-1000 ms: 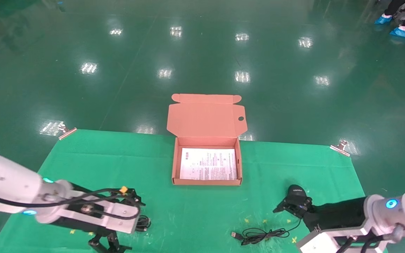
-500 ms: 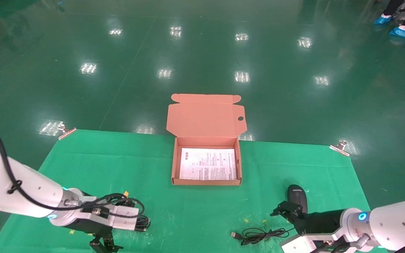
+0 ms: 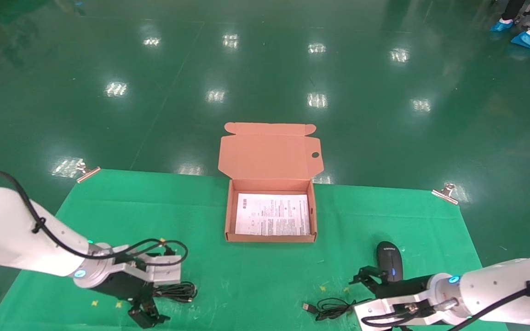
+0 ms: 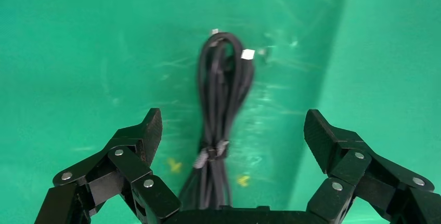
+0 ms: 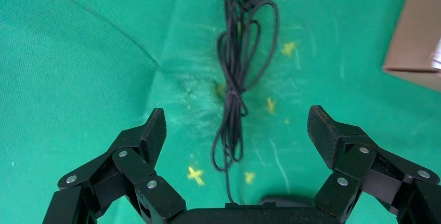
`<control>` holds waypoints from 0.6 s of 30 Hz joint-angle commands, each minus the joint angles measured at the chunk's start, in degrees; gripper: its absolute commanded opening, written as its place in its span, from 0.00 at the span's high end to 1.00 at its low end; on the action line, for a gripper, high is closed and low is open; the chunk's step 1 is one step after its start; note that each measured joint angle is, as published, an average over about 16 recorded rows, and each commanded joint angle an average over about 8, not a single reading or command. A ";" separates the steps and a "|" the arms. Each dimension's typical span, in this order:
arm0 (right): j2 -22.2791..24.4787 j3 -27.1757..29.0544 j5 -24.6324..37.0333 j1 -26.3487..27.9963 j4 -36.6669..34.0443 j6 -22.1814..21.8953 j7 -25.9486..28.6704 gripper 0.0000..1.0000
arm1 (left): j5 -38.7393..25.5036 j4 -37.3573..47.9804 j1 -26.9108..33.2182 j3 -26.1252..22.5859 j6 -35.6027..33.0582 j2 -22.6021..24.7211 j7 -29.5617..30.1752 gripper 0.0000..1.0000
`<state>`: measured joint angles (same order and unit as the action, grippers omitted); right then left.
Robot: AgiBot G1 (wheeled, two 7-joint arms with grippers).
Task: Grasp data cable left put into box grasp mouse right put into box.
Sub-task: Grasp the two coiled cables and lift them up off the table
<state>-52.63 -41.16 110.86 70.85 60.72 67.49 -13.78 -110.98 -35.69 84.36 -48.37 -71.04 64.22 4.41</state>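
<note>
I will grab the data cable (image 4: 222, 94) next with my left gripper by its tied middle (image 4: 211, 153), where all of the cable bunches together, and the slack loops spread out beyond the tie.
The data cable (image 3: 176, 291), a narrow black coil, lies on the green mat at the near left. In the left wrist view the cable (image 4: 222, 94) lies between the fingers of my left gripper (image 4: 232, 122), which is open above it. In the head view my left gripper (image 3: 146, 315) is low at the mat's near edge, beside the coil. The mouse (image 3: 389, 260) sits on the mat at the near right. My right gripper (image 3: 369, 277) is open and empty just beside the mouse. In the right wrist view my right gripper (image 5: 236, 117) is above the mouse's cord (image 5: 236, 86). The box (image 3: 269, 238) stands open at the mat's middle.
A printed sheet (image 3: 272, 214) lies flat in the box, and the lid (image 3: 269, 154) stands open behind it. The mouse's cord (image 3: 336, 307) and USB plug (image 3: 310, 308) lie loose near the front edge. Metal clips (image 3: 444, 193) hold the mat's far corners. The box corner (image 5: 416, 37) shows in the right wrist view.
My right gripper has drawn back from over the mouse toward the near edge, leaving the mouse fully in view. My left arm has shifted, uncovering more of the data cable.
</note>
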 commanded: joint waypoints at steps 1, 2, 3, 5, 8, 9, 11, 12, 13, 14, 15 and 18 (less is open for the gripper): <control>-0.83 -0.18 0.31 0.14 -1.76 -0.64 -0.69 0.00 | 0.04 2.86 0.62 0.05 0.68 0.96 -1.03 0.00; -1.21 -0.25 0.44 0.17 -2.45 -0.98 -0.96 0.00 | -0.09 3.94 0.84 0.00 1.04 1.30 -1.59 0.00; -1.59 -0.33 0.57 0.20 -3.10 -1.31 -1.22 0.00 | -0.21 4.99 1.03 -0.06 1.39 1.60 -2.14 0.00; -2.32 -0.48 0.84 0.21 -4.29 -1.95 -1.66 0.00 | -0.48 6.89 1.35 -0.18 2.10 2.11 -3.22 0.00; -3.35 -0.74 1.33 0.16 -5.96 -2.95 -2.31 0.00 | -0.78 9.45 1.67 -0.30 3.21 2.69 -4.63 0.00; -3.66 -0.83 1.53 0.14 -6.52 -3.29 -2.49 0.00 | -0.83 10.24 1.76 -0.30 3.56 2.85 -5.03 0.00; -4.23 -0.98 2.00 0.15 -7.65 -4.02 -2.68 0.04 | -0.94 11.56 1.97 -0.32 4.21 3.13 -5.84 0.00; -4.47 -1.04 2.22 0.16 -8.15 -4.33 -2.73 0.13 | -0.97 12.09 2.06 -0.32 4.49 3.25 -6.19 0.08; -4.65 -1.10 2.41 0.18 -8.55 -4.59 -2.74 0.26 | -1.00 12.48 2.13 -0.32 4.71 3.33 -6.46 0.20; -4.88 -1.15 2.64 0.20 -9.05 -4.92 -2.76 0.38 | -1.03 12.98 2.23 -0.32 4.97 3.45 -6.86 0.33; -5.08 -1.19 2.84 0.23 -9.50 -5.21 -2.76 0.51 | -1.03 13.42 2.33 -0.31 5.19 3.56 -7.21 0.45; -5.48 -1.24 3.21 0.28 -10.39 -5.84 -2.72 0.88 | -1.00 14.26 2.54 -0.28 5.60 3.78 -7.96 0.83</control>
<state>-57.91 -42.38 113.87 71.10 50.80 61.96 -16.54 -111.99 -21.86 86.82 -48.66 -65.64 67.89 -3.12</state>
